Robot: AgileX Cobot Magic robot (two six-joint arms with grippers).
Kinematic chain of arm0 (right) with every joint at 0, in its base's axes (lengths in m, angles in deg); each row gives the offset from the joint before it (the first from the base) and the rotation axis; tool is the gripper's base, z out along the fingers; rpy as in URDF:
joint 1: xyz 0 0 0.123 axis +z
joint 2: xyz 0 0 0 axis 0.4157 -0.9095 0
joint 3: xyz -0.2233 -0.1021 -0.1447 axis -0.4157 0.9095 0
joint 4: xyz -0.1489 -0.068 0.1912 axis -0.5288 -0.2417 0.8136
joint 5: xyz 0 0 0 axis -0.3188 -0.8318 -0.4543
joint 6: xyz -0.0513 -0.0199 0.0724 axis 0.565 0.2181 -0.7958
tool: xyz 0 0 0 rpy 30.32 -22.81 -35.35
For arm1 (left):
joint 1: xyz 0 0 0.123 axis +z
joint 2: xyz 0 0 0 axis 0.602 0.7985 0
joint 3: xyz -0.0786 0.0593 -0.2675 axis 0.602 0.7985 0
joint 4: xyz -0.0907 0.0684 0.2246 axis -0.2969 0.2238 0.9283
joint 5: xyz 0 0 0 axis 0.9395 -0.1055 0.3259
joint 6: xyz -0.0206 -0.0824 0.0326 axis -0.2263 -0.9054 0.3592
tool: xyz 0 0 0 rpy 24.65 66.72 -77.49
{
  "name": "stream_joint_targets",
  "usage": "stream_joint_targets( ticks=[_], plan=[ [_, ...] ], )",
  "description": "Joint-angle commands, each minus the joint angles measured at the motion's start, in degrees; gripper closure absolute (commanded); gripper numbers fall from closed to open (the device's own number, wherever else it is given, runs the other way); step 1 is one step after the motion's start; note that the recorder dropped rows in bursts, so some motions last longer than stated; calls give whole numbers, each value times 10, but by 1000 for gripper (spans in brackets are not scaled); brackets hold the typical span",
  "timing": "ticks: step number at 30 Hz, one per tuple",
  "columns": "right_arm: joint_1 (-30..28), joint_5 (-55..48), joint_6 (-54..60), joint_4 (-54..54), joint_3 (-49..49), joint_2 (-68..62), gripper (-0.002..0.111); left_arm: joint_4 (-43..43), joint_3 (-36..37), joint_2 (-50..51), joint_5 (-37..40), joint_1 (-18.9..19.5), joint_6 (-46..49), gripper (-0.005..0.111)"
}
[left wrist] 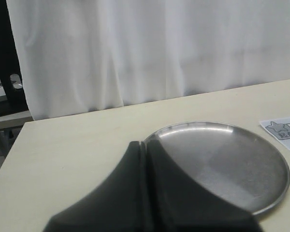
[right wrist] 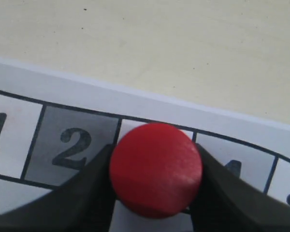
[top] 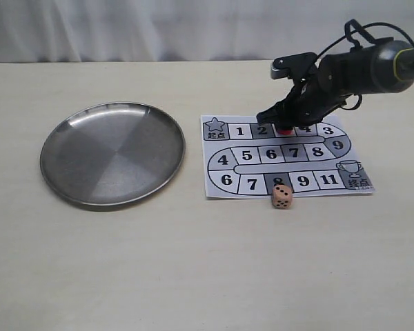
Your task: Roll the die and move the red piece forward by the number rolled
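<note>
The red piece's base [top: 284, 132] sits low on the goal square in the top row, so the piece would stand. It is time for my right gripper to open.
The red piece [right wrist: 155, 168] fills the space between my right gripper's [right wrist: 155, 193] dark fingers [right wrist: 89, 193], which press against both of its sides over the board square between 2 and 4. In the exterior view the right gripper [top: 284, 123] hangs over the top row of the paper game board [top: 217, 183], and only a sliver of the red piece [top: 284, 128] shows under it. The tan die [top: 282, 196] rests at the board's near edge, below square 8. My left gripper [left wrist: 146, 147] is shut, with nothing in it, high above the table and away from the steel plate.
A round steel plate [top: 76, 148] lies left of the board; the left wrist view shows the plate [left wrist: 246, 164] too. A white curtain [left wrist: 150, 48] hangs behind the table's far edge.
</note>
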Motion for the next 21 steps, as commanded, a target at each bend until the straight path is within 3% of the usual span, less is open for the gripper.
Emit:
stream_joint_targets(
  ticks=[1, 9, 12, 14, 17, 21],
  plan=[
    [0, -20, 4, -4, 3, -10, 99, -1, 1, -1, -5, -5, -1, 107],
    [0, -26, -5, -4, 2, 1, 43, -1, 1, -1, -5, -5, -1, 107],
    [0, -15, -12, 4, 1, 35, 30, -1, 1, -1, -5, -5, -1, 107],
    [0, -13, -12, 5, 1, 77, 34, -1, 1, -1, -5, -5, -1, 107],
    [0, -13, -4, 5, 1, 147, 55, -1, 1, -1, -5, -5, -1, 107],
    [0, 9, 4, 5, 31, 258, 104, -1, 1, -1, -5, -5, -1, 107]
  ],
)
